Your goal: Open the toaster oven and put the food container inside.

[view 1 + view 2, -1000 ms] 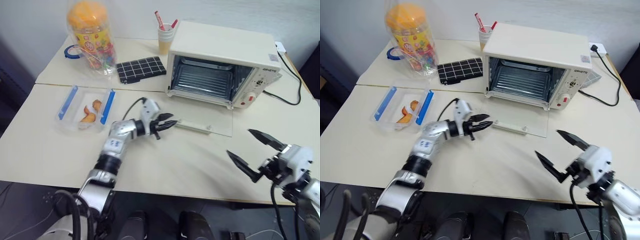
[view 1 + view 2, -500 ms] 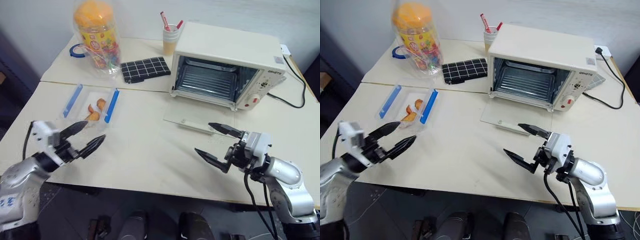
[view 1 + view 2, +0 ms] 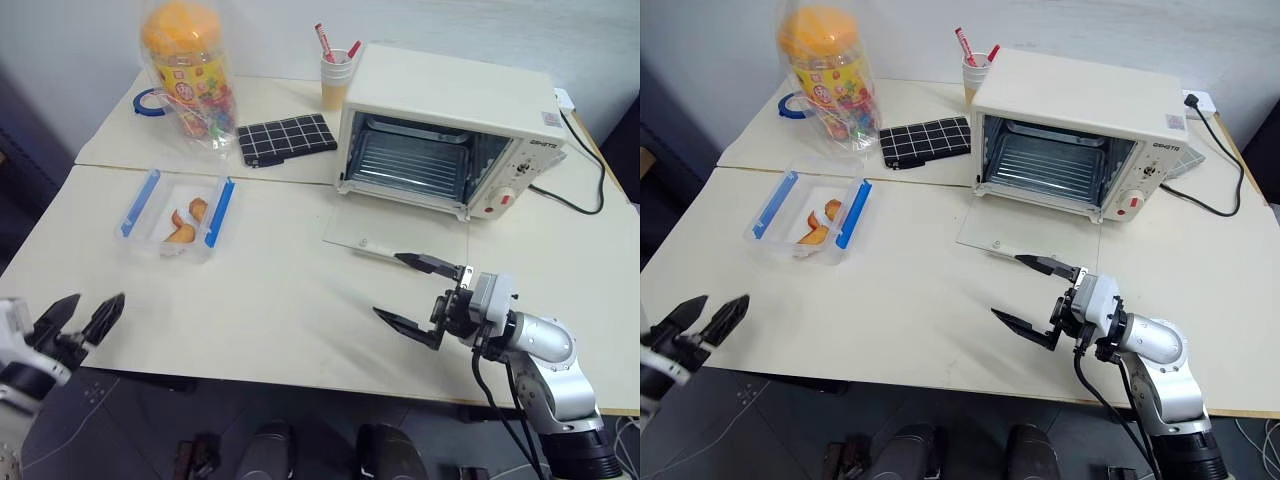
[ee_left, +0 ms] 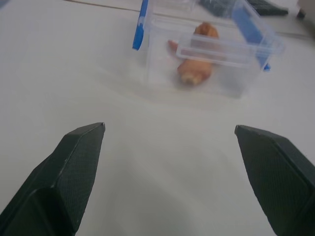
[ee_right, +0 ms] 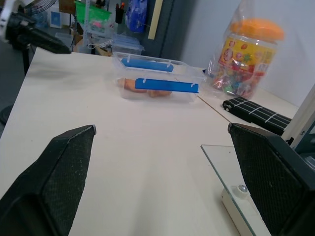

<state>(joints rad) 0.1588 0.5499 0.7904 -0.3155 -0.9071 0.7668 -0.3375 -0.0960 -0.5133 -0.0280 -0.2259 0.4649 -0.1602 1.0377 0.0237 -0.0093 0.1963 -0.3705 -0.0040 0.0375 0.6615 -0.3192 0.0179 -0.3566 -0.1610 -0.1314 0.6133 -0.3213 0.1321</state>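
Note:
The clear food container is wider than my open fingers, so my left gripper next needs to grab it by the thin clear side at its near end, between the two blue clips (image 3: 141, 203) (image 4: 141, 24).
The cream-white toaster oven (image 3: 455, 130) stands at the back right with its glass door (image 3: 395, 235) dropped flat on the table and the wire rack bare. The clear food container (image 3: 176, 214) with blue clips and orange pieces sits on the left half of the table, also seen as the container (image 4: 209, 54) straight ahead of my left fingers. My left gripper (image 3: 78, 320) hangs open at the table's near left edge, well short of the container. My right gripper (image 3: 418, 296) is open just in front of the door, pointing left, with nothing between its fingers.
A tall orange-lidded jar (image 3: 187, 75) of colourful items, a black grid mat (image 3: 285, 137) and a cup (image 3: 336, 78) with red sticks stand at the back. A blue tape ring (image 3: 150, 100) lies beside the jar. The oven's black cord (image 3: 585, 170) trails off right.
My left arm swung from the oven door back to the near left table edge and its fingers opened. My right gripper moved left toward the door front.

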